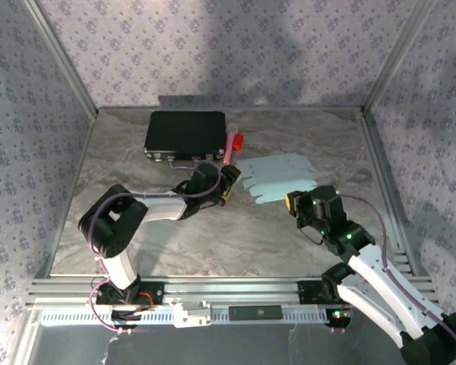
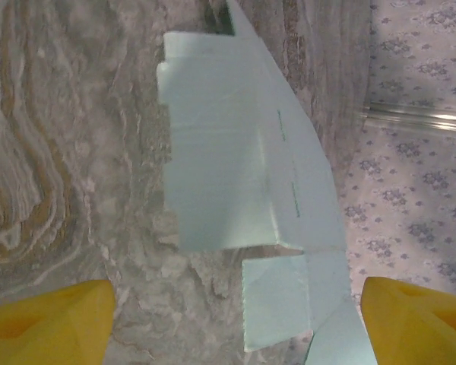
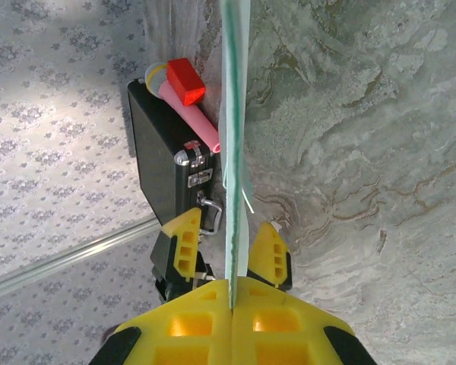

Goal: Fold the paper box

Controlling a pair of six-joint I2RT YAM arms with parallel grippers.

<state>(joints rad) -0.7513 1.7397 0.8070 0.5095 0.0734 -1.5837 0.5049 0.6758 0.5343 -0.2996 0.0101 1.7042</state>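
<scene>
The paper box's flaps need to stay free to fold. My left gripper will next grab the box edge-on, at the box's end away from my right gripper.
The paper box (image 1: 277, 176) is a pale light-blue flat blank with flaps, lying right of the table's middle. My right gripper (image 1: 295, 201) is shut on its near edge, and in the right wrist view the card (image 3: 234, 114) runs edge-on out of the closed yellow fingers (image 3: 232, 300). My left gripper (image 1: 228, 188) stands open at the blank's left side. In the left wrist view its yellow fingertips (image 2: 49, 323) sit far apart, with the blank (image 2: 220, 152) and a small flap (image 2: 277, 300) ahead between them. Nothing is gripped by the left gripper.
A black rectangular case (image 1: 185, 134) lies at the back of the table, with a pink hollow tube (image 1: 229, 148) and a red block (image 1: 238, 140) beside its right end. Metal frame rails (image 1: 380, 152) and patterned walls bound the marbled tabletop (image 1: 213, 236).
</scene>
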